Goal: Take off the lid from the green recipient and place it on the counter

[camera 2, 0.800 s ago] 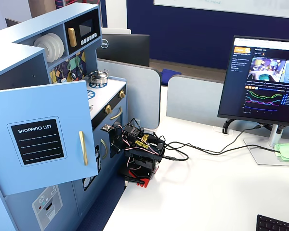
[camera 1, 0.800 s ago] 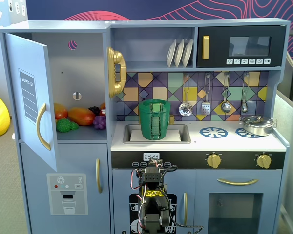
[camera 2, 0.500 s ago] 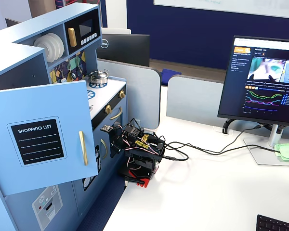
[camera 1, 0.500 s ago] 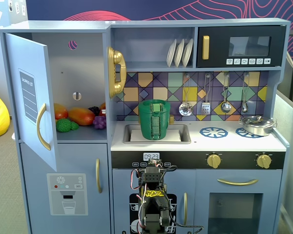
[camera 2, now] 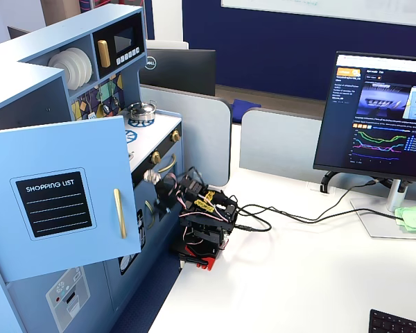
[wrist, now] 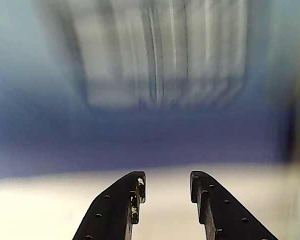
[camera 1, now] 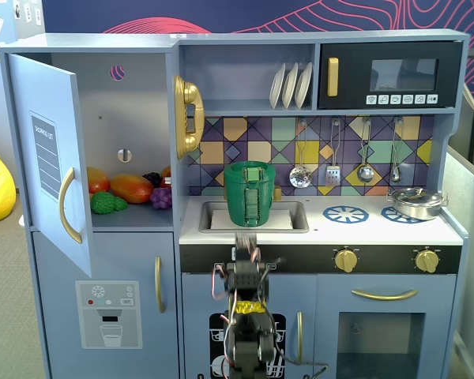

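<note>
I will next grab the lid with my gripper by its light-green square knob (camera 1: 255, 174) to take the lid off the green recipient (camera 1: 250, 197).
The green recipient (camera 1: 250, 197) stands upright in the sink recess of the white counter (camera 1: 363, 230) of the toy kitchen. The lid (camera 1: 250, 166) lies on top of it, seen edge-on with its lighter knob at the centre. My gripper (camera 1: 246, 241) is in front of the kitchen, just below the counter's front edge and under the recipient, apart from both. In the wrist view the gripper (wrist: 167, 181) is open and empty, and the scene beyond it is a blur. In the other fixed view the open fridge door hides the recipient and lid.
A silver metal pot (camera 1: 416, 202) sits on the right burner ring. The fridge door (camera 1: 51, 158) stands open at the left, with toy fruit (camera 1: 130, 189) on its shelf. The arm's base (camera 2: 206, 222) sits on a white desk, with cables running to a monitor (camera 2: 378, 114).
</note>
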### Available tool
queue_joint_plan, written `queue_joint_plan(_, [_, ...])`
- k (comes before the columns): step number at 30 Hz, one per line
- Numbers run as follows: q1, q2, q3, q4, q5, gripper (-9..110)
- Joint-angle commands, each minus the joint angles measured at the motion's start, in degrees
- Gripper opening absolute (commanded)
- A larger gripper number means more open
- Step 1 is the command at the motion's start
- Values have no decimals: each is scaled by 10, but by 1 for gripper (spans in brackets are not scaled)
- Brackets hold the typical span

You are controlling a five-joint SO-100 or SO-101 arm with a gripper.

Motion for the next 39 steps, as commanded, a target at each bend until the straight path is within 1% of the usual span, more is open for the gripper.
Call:
queue_joint_plan(1, [15,-99,-192,-142,-19,0])
queue_joint_plan(3, [15,-148,-269,-174,-18,0])
queue_joint_plan(4, [15,-167,-303,-185,-15,2])
queue_joint_plan(8, [19,-228,-399,-236,10,20])
queue_joint_plan(11, [24,-250,-429,-276,0,31])
queue_joint_plan(15, [33,-259,-439,-302,-13,37])
queue_joint_plan(23, [62,-287,-448,-333,-25,39])
queue_joint_plan(39, [79,-447,-551,-381,-32,39])
